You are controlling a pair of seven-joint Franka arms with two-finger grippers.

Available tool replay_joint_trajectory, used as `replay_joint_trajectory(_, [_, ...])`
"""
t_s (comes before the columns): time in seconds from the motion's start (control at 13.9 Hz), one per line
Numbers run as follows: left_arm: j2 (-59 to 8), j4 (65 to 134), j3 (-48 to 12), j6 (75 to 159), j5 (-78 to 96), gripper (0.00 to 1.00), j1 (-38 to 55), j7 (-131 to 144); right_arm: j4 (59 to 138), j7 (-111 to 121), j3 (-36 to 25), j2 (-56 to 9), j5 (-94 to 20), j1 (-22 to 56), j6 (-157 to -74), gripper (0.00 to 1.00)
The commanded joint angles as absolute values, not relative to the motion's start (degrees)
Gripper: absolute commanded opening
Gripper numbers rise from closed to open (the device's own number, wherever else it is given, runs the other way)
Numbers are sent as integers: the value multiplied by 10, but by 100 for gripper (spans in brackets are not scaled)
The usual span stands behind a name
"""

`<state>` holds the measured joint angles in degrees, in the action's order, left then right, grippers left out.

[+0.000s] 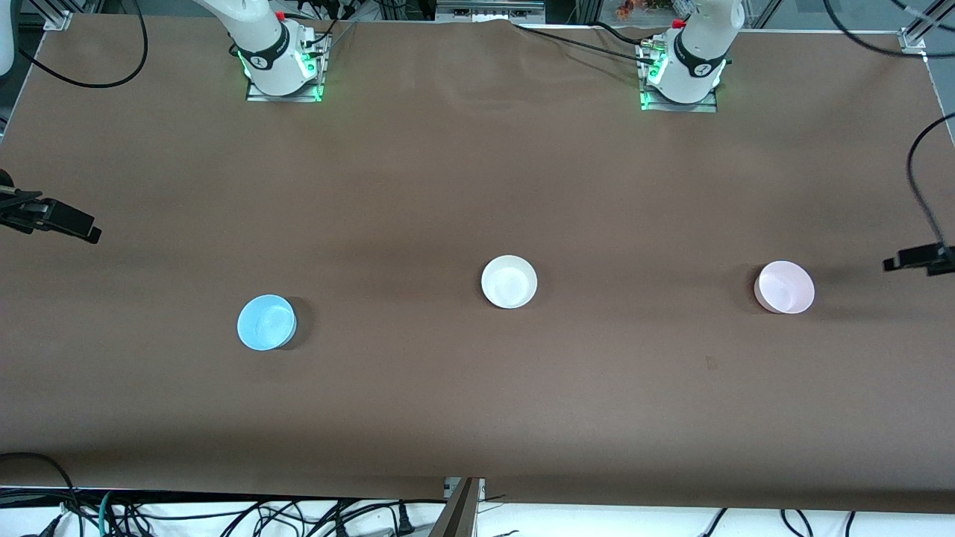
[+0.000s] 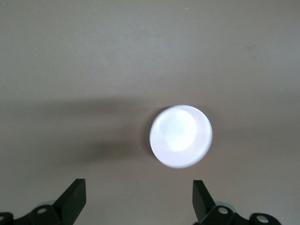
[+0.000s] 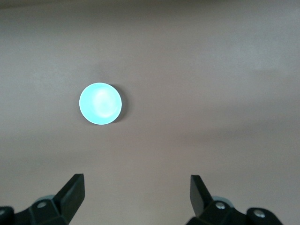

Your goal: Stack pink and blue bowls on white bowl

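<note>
My left gripper should grab the pink bowl by its rim next, so that it can stack the bowl on the white bowl (image 1: 509, 281).
The white bowl (image 1: 509, 281) stands upright mid-table. The light blue bowl (image 1: 265, 322) stands toward the right arm's end, a little nearer the front camera. The pale pink bowl (image 1: 784, 287) stands toward the left arm's end, level with the white one. My left gripper (image 2: 139, 197) is open and empty, high over the table beside the pink bowl (image 2: 181, 136), which looks washed-out pale there. My right gripper (image 3: 137, 192) is open and empty, high over the table, apart from the blue bowl (image 3: 100, 103). Both hands show in the front view.
The brown table cover (image 1: 477, 403) is bare between the bowls. The arm bases (image 1: 283, 60) (image 1: 683, 71) stand along the farthest edge. My black grippers jut in at the two ends of the table (image 1: 52, 216) (image 1: 921, 259). Cables hang off the nearest edge.
</note>
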<state>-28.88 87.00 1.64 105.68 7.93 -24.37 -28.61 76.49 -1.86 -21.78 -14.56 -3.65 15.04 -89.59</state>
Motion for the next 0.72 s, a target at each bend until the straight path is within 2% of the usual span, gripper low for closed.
replay_joint_trajectory(0.0, [-285,952,10,1150,91,100,-245,-301,761,-13,-217,-145,-42,148,-889,99])
replay_joint_trajectory(0.29, [-287,1052,-13,1293,108,100,-241,-292,761,-13,-217,-145,-42,148,-889,99])
replay_joint_trajectory(0.65, [-294,1092,-16,1348,108,100,-241,-297,761,-15,-216,-145,-42,150,-889,99])
